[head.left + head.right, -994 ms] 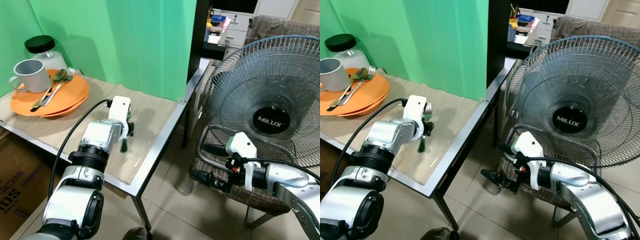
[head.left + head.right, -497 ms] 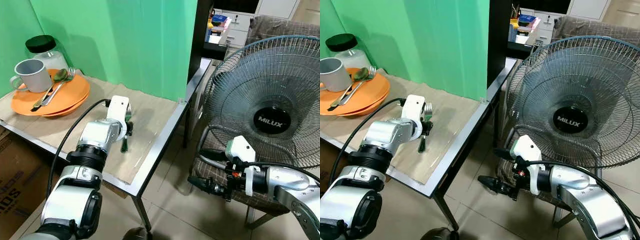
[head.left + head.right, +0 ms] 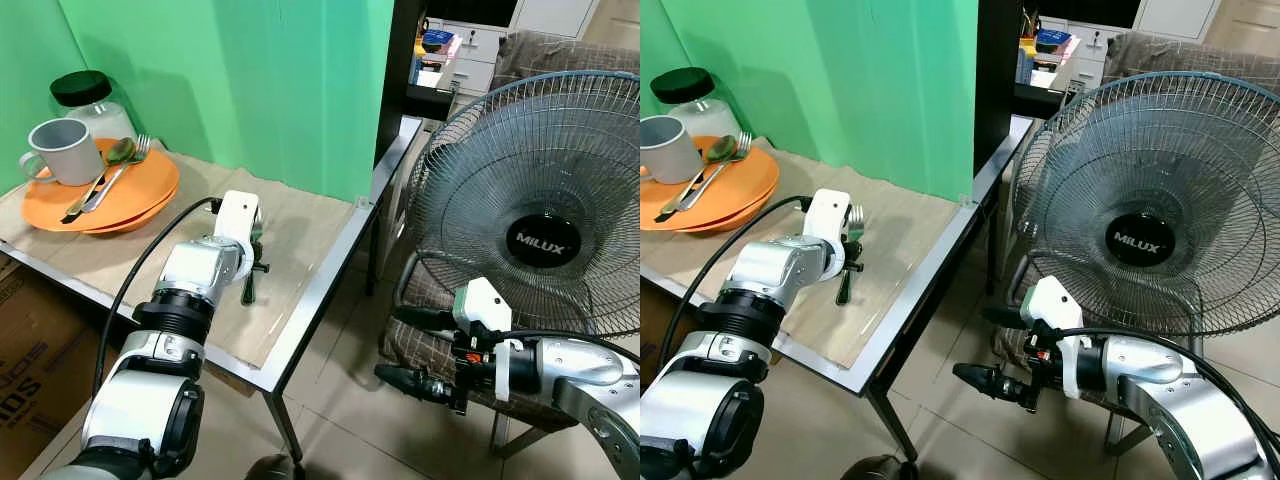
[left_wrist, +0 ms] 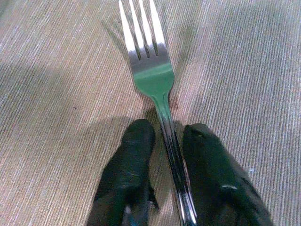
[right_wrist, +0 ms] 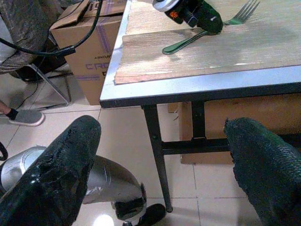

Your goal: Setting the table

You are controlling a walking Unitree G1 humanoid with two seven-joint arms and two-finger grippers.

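I need to grab the fork on the tan mat next with my left gripper, by its slim handle just below the fork's head (image 4: 170, 134), because the fork's pointed teeth lie on the mat.
A steel fork (image 4: 150, 75) lies flat on the tan mat (image 3: 300, 225) near the table's right end. My left gripper (image 3: 252, 278) is down over it, mostly closed, with one black finger (image 4: 131, 155) on each side of the handle. At the table's far left, stacked orange plates (image 3: 135, 195) carry a grey mug (image 3: 62, 150), a spoon and a second fork (image 3: 108, 172). My right gripper (image 3: 390, 343) hangs low off the table's right end, above the floor in front of the fan, wide open and holding nothing.
A large MILUX fan (image 3: 540, 220) stands on a chair to the right. A black-lidded glass jar (image 3: 90, 100) is behind the plates. The table's metal edge (image 3: 325, 285) runs between the arms. A cardboard box (image 3: 30, 365) is under the table.
My right gripper has shifted a little toward the front. The left gripper's fingers have closed in around the fork, which stays on the mat.
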